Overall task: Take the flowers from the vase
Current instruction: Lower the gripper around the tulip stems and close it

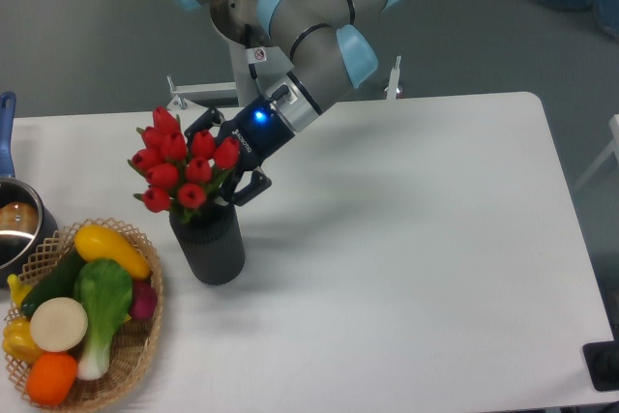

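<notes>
The gripper grabs the flowers by their stems next, to lift the flowers point(172, 169) out of the dark vase point(209, 245).
The flowers point(172, 169), a bunch of red tulip buds with green leaves, stand in the dark matte vase point(209, 245) at the table's left side. My gripper point(222, 158) comes in from the right at the level of the buds. Its jaws are open, with one finger behind the bunch and the other in front, just above the vase's mouth. The right-hand buds sit between the fingers and hide the tips. The stems are hidden inside the vase.
A woven basket point(131, 360) of colourful vegetables sits at the front left, close to the vase. A steel pot point(17, 229) with a blue handle is at the left edge. The white table point(416, 258) stretches to the right.
</notes>
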